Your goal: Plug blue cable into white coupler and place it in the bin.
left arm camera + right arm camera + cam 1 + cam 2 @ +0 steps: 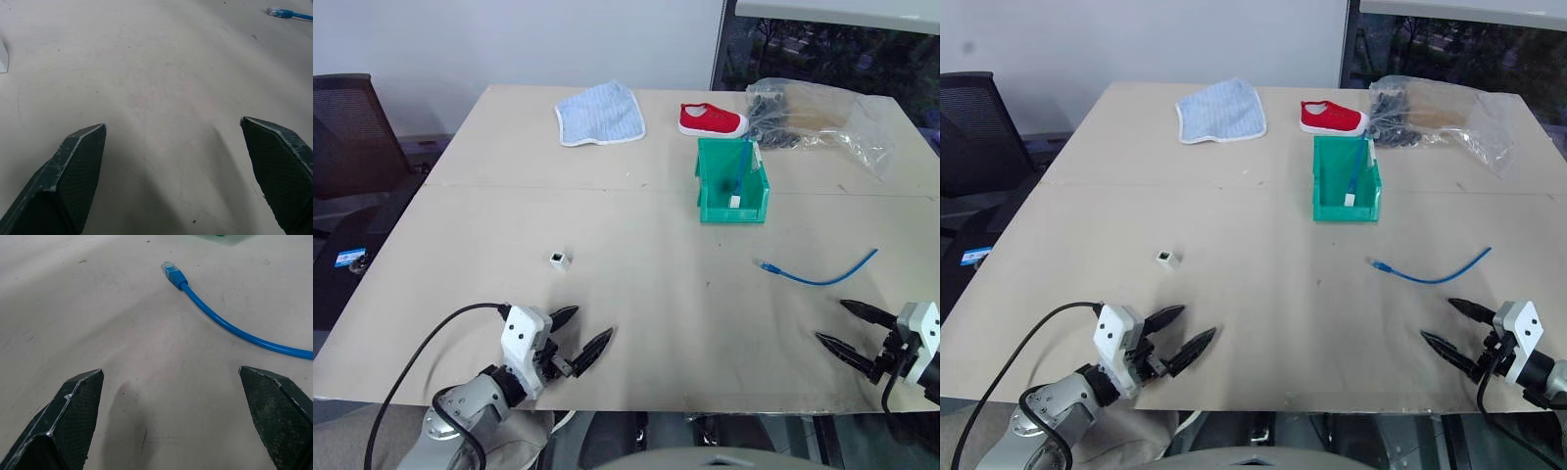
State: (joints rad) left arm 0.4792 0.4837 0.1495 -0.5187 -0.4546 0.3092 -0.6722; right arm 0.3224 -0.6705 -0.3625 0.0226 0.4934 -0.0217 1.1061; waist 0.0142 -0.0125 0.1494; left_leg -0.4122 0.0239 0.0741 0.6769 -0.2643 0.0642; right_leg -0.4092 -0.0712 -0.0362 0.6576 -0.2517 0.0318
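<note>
Next, my right gripper will pick up the blue cable on the table and lay it down nearer the middle, since the cable now lies over on the right, far from my left gripper.
The blue cable lies loose in a shallow curve on the table's right side, its clear plug pointing left. The white coupler sits alone on the left half of the table, dark socket up. The teal bin stands behind them near the middle; another blue cable with a white coupler leans inside it. My left gripper hovers open near the front edge, in front of the coupler, nothing between its fingers. My right gripper is open at the front right, just in front of the cable.
A blue-and-white cloth, a red shoe and a clear plastic bag of dark items lie along the table's far side. A black chair stands at the left.
</note>
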